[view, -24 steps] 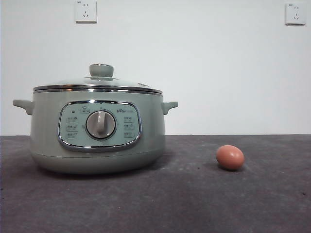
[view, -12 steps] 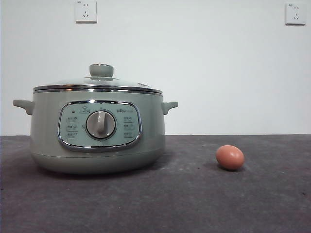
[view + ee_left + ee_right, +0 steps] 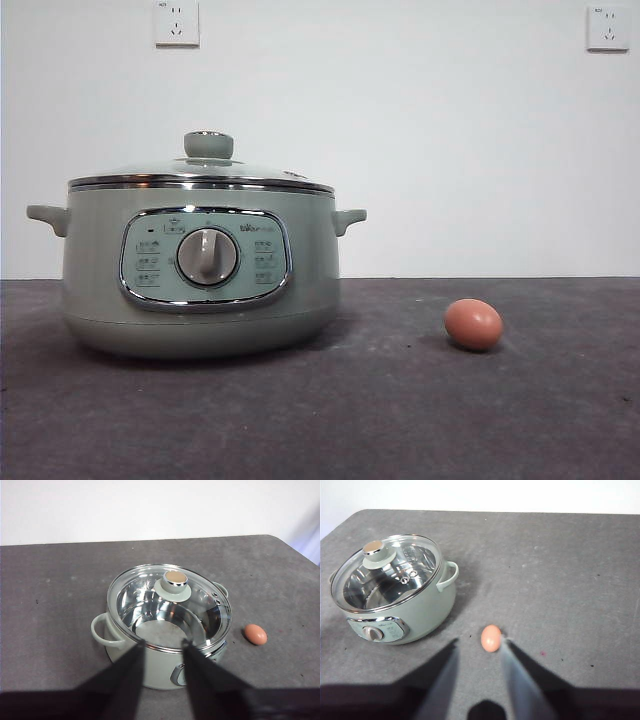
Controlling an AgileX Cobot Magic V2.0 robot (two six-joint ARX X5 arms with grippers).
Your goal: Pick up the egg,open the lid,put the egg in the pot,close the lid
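The egg's ends get narrower and are round. My right gripper should therefore take hold of the egg next, across its wide middle (image 3: 473, 325).
The pale green pot (image 3: 200, 270) stands on the left of the dark table, its glass lid (image 3: 200, 172) shut on it with the green knob (image 3: 208, 145) on top. The reddish-brown egg (image 3: 473, 324) lies on the table to the pot's right. In the left wrist view my left gripper (image 3: 162, 645) hangs open high above the pot (image 3: 165, 630) and lid (image 3: 170, 602), with the egg (image 3: 255, 634) off to the side. My right gripper (image 3: 479, 647) is open above the table, and the egg (image 3: 491, 638) lies between its jaw tips' line of sight; the pot (image 3: 395, 592) is farther off.
Grey table surface (image 3: 400, 420) runs around both things. A white wall with two sockets (image 3: 177, 22) stands behind. Neither arm shows in the front view.
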